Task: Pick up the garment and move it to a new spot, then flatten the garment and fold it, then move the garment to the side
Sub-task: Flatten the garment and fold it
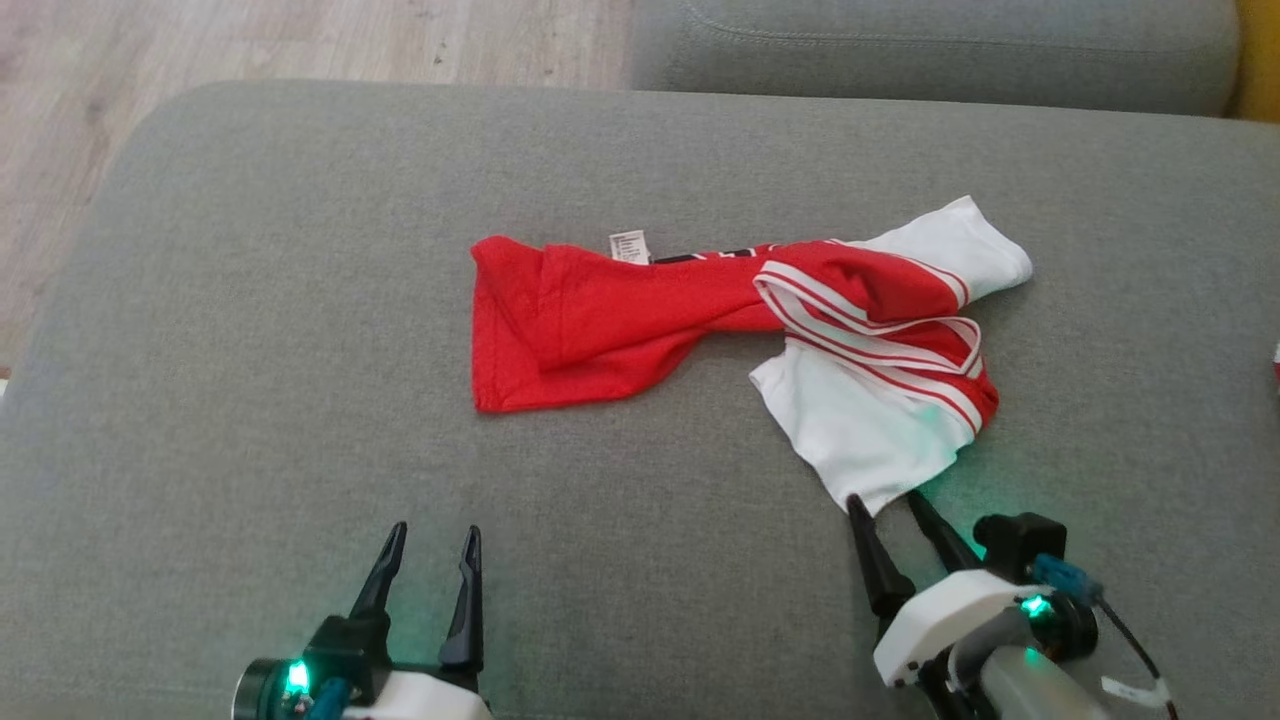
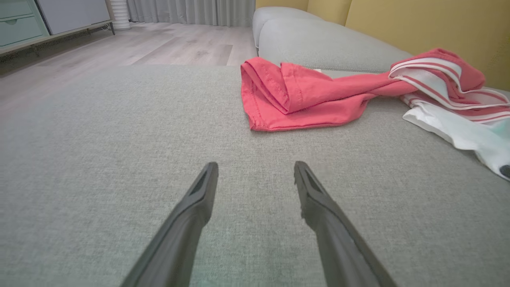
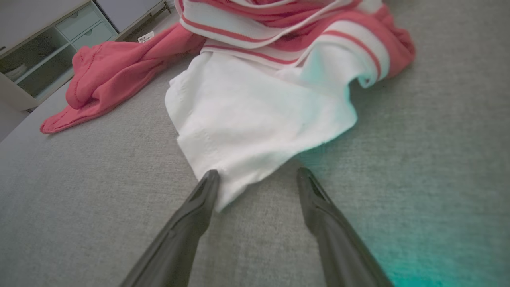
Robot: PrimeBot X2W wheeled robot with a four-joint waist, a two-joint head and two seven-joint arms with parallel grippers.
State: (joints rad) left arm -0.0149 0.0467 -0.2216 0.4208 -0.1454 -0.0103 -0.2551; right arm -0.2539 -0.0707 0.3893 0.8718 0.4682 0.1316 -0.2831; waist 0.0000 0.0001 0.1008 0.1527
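Note:
The shirt's twisted red body (image 1: 612, 324) needs to be flattened. I should next use my right gripper to grab the shirt by its white sleeve's corner (image 1: 873, 494).
The garment (image 1: 640, 315) is a red shirt with white sleeves and red-and-white stripes, lying twisted and crumpled across the grey cushion (image 1: 250, 300). Its red body (image 2: 303, 95) lies to the left and its white sleeves (image 3: 255, 115) to the right. My right gripper (image 1: 885, 500) stands open at the near corner of the lower white sleeve, its fingertips (image 3: 209, 183) straddling that corner without closing on it. My left gripper (image 1: 435, 535) is open over bare cushion, well in front of the red part, its fingers (image 2: 207, 179) holding nothing.
A second grey cushion (image 1: 930, 45) lies behind, with a yellow backrest (image 2: 430, 24) beside it. Wooden floor (image 1: 300, 40) borders the cushion's far left edge. A cabinet with drawers (image 3: 44, 44) stands across the floor.

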